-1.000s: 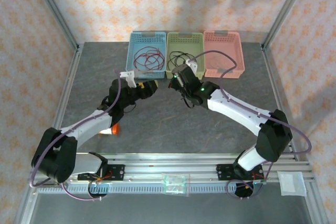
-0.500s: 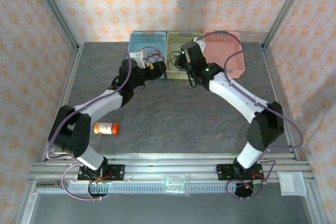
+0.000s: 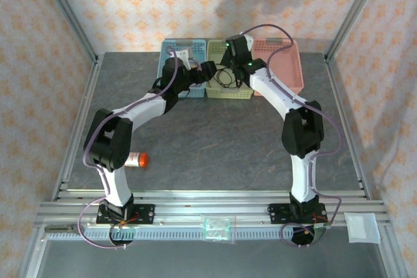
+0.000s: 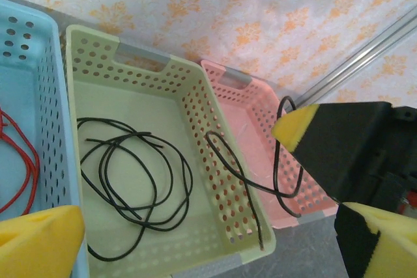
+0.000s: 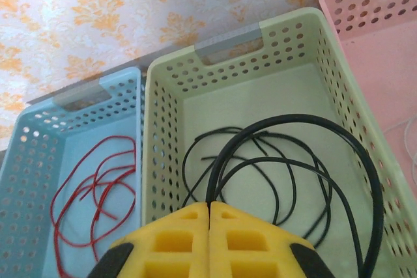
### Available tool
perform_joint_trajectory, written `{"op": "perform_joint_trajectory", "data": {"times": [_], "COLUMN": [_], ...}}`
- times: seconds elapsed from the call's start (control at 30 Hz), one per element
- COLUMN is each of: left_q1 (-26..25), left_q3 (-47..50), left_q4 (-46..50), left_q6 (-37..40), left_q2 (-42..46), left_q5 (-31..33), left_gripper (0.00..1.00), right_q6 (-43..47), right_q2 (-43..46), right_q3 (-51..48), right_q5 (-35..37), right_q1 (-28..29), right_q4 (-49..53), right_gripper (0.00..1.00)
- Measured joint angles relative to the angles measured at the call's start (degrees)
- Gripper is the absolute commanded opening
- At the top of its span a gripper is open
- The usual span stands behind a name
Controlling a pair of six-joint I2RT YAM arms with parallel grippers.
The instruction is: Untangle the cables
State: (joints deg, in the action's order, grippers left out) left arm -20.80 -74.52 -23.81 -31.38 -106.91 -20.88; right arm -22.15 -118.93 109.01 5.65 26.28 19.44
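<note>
The bend of the black cable [image 5: 306, 122] reaches the green basket's rim and could catch there if I opened now, so my right gripper must keep holding the cable. It should move about 6 cm outward and about 3 cm down first, then let go.
My right gripper [image 5: 208, 208] is shut on a black cable [image 5: 306, 122] that arcs out of its yellow fingertips over the green basket [image 5: 228, 69]. More black cable [image 4: 130, 180] lies coiled on that basket's floor. In the left wrist view the right gripper [image 4: 294, 129] hangs at the right, and its held cable [image 4: 242, 177] droops across the rim between the green and pink baskets. My left gripper [image 4: 208, 242] is open, its yellow pads wide apart above the baskets' near edge. A red cable [image 5: 98, 187] lies in the blue basket [image 5: 39, 161]. From above, both grippers [image 3: 210, 71] [image 3: 228, 64] meet at the baskets.
The pink basket [image 3: 287, 69] stands at the right of the row, with a faint whitish wire [image 5: 407, 128] in it. An orange pill bottle [image 3: 135, 159] lies on the grey table at the left. A clear bag [image 3: 218, 228] and a white packet [image 3: 361, 228] rest on the front rail.
Both arms have stretched away from the table's middle to the back. The right gripper carried its black cable over the green basket. The left gripper came up beside it.
</note>
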Motion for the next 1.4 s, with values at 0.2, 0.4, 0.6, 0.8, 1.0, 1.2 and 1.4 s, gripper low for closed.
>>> {"op": "perform_joint_trajectory", "data": {"times": [0.2,0.4,0.6,0.8,1.0,1.2,1.4], "left_q1": [0.8,1.1,1.1,1.1,0.9,-0.3,-1.0], "left_q3": [-3.3,-3.8,-3.7,-1.0,5.2,15.5,27.4], "left_q4": [0.2,0.6,0.4,-0.1,0.0,-1.3,-2.8], "left_q6": [0.0,0.0,0.0,-0.2,-0.1,0.9,3.3], "left_q2": [-4.0,-6.2,-6.2,-5.1,0.7,13.6,25.5], "left_q5": [0.4,0.4,0.4,0.9,2.6,5.0,8.4], "left_gripper": [0.99,0.99,0.99,0.99,0.99,0.99,0.99], "right_q6": [1.5,2.8,2.8,2.8,3.3,2.9,2.7], "right_q2": [-9.0,-18.9,-20.1,-19.7,-13.3,3.3,20.5], "right_q3": [10.0,22.7,23.1,22.6,14.3,-4.7,-23.6], "right_q5": [-0.9,-4.1,-7.2,-8.5,-10.1,-12.0,-11.4], "right_q1": [-1.8,-3.3,-3.8,-3.8,-3.8,-3.8,-3.8], "right_q4": [1.0,4.2,6.3,6.5,6.3,0.3,-8.4], "right_gripper": [0.10,0.34,0.37,0.50,0.75,1.00,1.00]}}
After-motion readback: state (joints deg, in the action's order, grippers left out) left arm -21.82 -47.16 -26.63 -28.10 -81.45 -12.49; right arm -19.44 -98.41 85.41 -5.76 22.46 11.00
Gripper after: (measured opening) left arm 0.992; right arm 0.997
